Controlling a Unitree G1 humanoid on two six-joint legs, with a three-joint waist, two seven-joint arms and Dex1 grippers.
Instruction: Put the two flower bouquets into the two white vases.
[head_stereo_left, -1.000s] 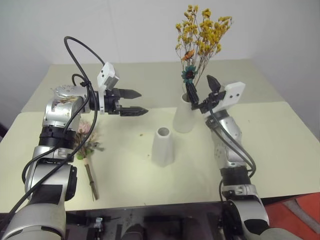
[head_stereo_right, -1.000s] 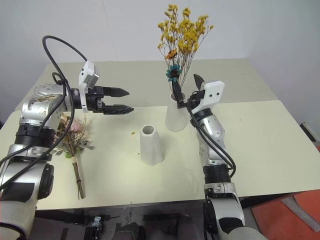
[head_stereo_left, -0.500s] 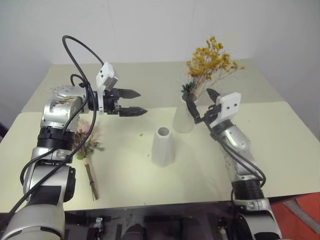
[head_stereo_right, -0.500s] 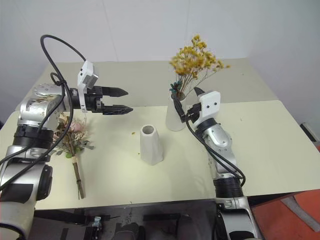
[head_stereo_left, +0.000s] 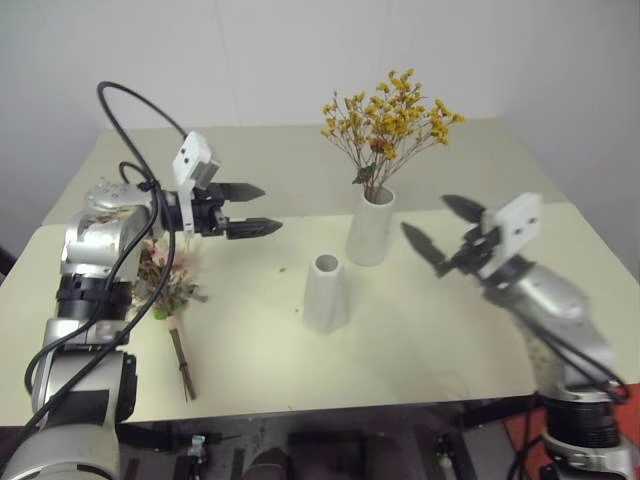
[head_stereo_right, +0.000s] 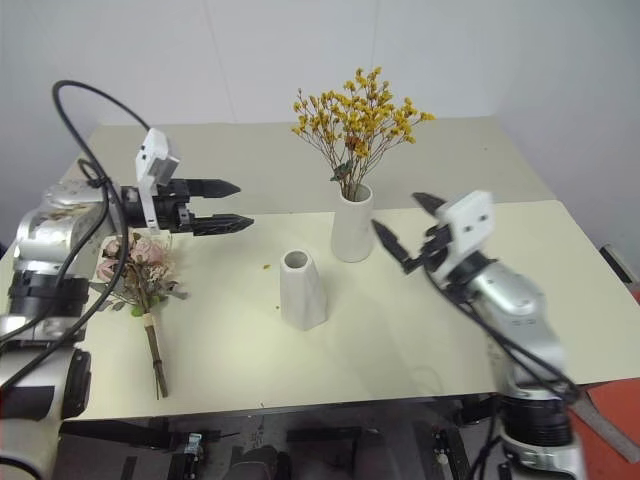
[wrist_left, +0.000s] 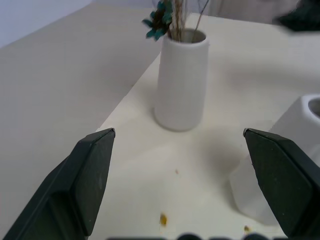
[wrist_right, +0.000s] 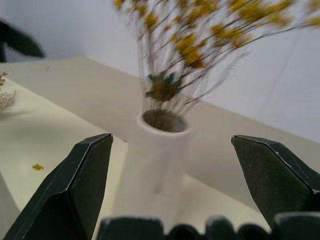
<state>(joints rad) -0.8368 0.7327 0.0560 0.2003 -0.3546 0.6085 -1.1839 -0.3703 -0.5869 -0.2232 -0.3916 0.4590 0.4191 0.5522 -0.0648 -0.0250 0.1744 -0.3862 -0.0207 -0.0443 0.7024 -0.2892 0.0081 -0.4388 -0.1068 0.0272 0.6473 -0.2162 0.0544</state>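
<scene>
The head of the pink rose bouquet (head_stereo_left: 170, 280) has thin petals and leaves that fan out. I will reach the bouquet's taped stems with my left gripper and grab them.
The spray of orange-yellow blossoms (head_stereo_left: 388, 110) stands in the taller white vase (head_stereo_left: 371, 228) at mid-table. In front of it and a little to the left, the shorter cone vase (head_stereo_left: 325, 292) holds nothing. The pink rose bouquet (head_stereo_left: 170, 280) lies flat on the table at the left, its stems toward the front edge. My left gripper (head_stereo_left: 268, 208) hovers open above the table, between the roses and the vases, pointing at the vases. My right gripper (head_stereo_left: 425, 215) is open to the right of the taller vase (wrist_right: 157, 155), clear of it and holding nothing.
The vases stand on a cream tabletop (head_stereo_left: 420, 340), with a darker olive surface (head_stereo_left: 290, 150) behind it. A few orange crumbs (head_stereo_left: 283, 268) lie left of the cone vase. The white wall is close behind.
My right gripper has drawn back to the right from the stems at the taller vase's mouth. The yellow spray swayed and now stands free in the vase. My left gripper drifted slightly left.
</scene>
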